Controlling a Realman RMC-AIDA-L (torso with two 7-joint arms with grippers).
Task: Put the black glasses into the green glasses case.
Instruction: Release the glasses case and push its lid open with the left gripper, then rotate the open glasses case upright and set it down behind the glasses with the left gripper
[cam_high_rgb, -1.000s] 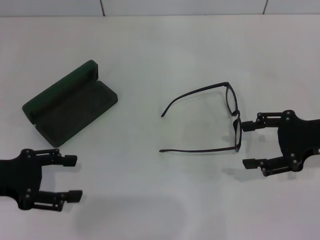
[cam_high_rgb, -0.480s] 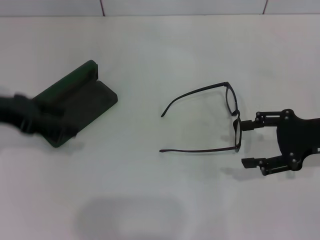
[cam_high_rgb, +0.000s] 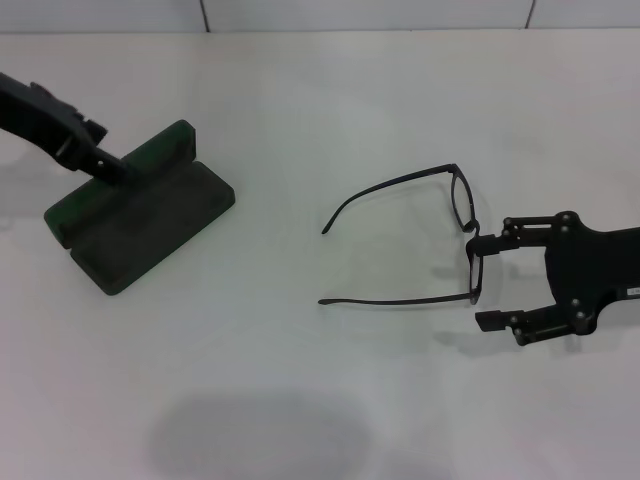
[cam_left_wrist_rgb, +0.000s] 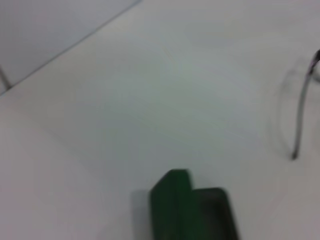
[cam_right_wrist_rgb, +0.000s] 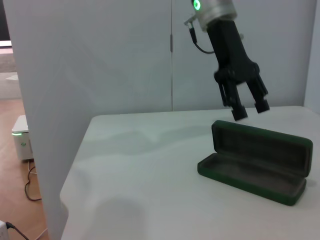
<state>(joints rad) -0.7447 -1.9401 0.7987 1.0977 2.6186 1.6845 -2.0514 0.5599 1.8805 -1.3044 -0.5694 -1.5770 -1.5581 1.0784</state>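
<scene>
My left gripper's fingers are still above the green case's raised lid, so it is too early to close. The left gripper moves lower first.
The black glasses lie unfolded on the white table right of centre, temple arms pointing left. One temple arm also shows in the left wrist view. My right gripper stands open just right of the glasses' front, its upper fingertip at the bridge. The green glasses case lies open at the left, lid raised at the back. The case also shows in the right wrist view and in the left wrist view. My left gripper hangs open just above the lid's edge, and the head view shows this gripper at the far left.
The white table runs back to a pale wall. A white panel and a small box with a green light on the floor show in the right wrist view.
My left arm has swung from the table's near left edge up and back to above the case lid. The right gripper has crept slightly left toward the glasses. Glasses and case have not moved.
</scene>
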